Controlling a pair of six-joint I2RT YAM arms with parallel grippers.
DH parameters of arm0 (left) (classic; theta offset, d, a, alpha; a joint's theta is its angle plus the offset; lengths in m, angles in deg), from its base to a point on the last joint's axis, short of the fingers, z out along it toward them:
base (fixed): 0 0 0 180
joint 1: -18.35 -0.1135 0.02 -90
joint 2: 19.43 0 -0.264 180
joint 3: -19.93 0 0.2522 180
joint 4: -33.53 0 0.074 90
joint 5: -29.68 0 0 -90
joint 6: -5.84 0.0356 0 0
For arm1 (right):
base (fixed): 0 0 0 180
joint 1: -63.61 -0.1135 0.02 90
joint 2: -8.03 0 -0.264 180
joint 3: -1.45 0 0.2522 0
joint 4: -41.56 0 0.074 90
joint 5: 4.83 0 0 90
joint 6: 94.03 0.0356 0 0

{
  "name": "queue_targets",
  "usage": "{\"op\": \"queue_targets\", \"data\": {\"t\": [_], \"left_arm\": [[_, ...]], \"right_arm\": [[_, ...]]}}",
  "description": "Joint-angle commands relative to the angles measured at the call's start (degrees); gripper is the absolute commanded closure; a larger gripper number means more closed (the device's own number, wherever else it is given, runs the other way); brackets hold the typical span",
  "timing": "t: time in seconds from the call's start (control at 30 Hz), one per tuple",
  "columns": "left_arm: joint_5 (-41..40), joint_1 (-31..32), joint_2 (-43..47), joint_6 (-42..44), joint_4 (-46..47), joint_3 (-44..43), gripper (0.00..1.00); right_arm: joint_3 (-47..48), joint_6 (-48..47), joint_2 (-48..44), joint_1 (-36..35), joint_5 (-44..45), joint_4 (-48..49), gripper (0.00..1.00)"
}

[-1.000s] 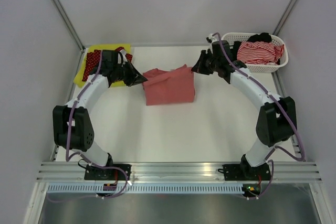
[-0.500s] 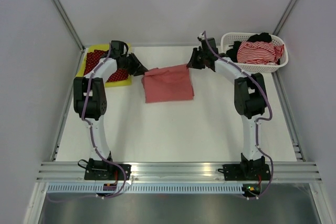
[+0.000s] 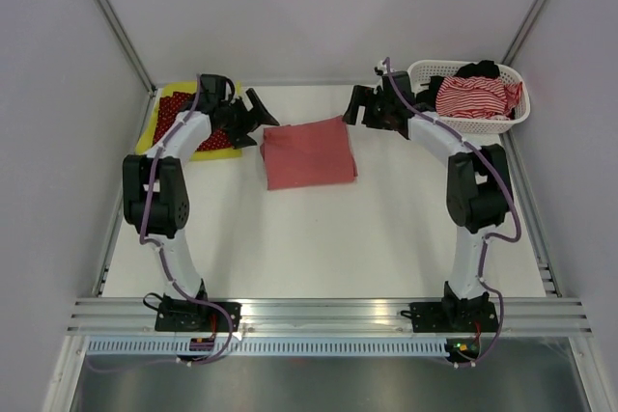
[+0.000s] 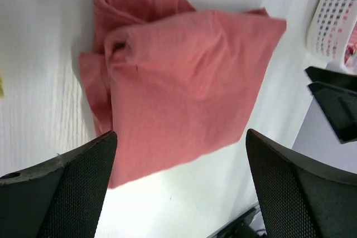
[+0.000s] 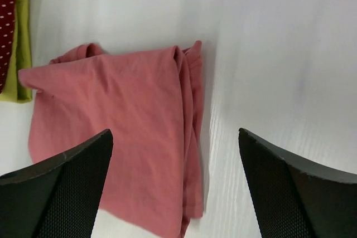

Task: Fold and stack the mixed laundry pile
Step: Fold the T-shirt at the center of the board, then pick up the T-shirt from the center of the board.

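Note:
The robot's left gripper will stack the folded salmon-pink polo shirt, so next it will grab the shirt by its side toward the yellow-green garment [image 3: 154, 137], near the shirt's back corner.
The salmon-pink polo shirt [image 3: 309, 151] lies folded in a rough rectangle at the back middle of the table, and nothing holds it. My left gripper [image 3: 263, 118] hovers open just off its left back corner. My right gripper [image 3: 351, 108] hovers open off its right back corner. In the left wrist view the shirt [image 4: 184, 82] lies beyond the wide-open left gripper [image 4: 181, 193]. The right wrist view shows the shirt [image 5: 111, 132] partly between the spread fingers of the right gripper [image 5: 175, 188]. A yellow-green garment [image 3: 154, 137] with a dark red dotted cloth [image 3: 177, 113] on it lies at the back left.
A white perforated basket [image 3: 483, 125] at the back right holds a red-white striped piece [image 3: 473, 96] and a black piece [image 3: 480, 69]. The basket's wall [image 4: 334, 20] shows in the left wrist view. Metal rails run along the table's sides.
Both grippers went from shut to wide open and let go of the pink shirt's back corners. The shirt has settled flat, and both arms have reached further back.

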Motion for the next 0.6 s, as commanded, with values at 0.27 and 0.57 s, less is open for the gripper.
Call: {"op": "queue_targets", "data": {"t": [0.27, 0.57], "left_arm": [[-4.05, 2.77, -1.59, 7.39, -0.12, 9.43, 0.00], [-6.07, 6.89, -12.84, 8.79, -4.07, -0.50, 0.28]], "right_arm": [[-19.14, -0.51, -18.73, 0.06, 0.63, 6.78, 0.02], [-27.14, -1.64, -29.01, 0.06, 4.40, 6.87, 0.02]]}}
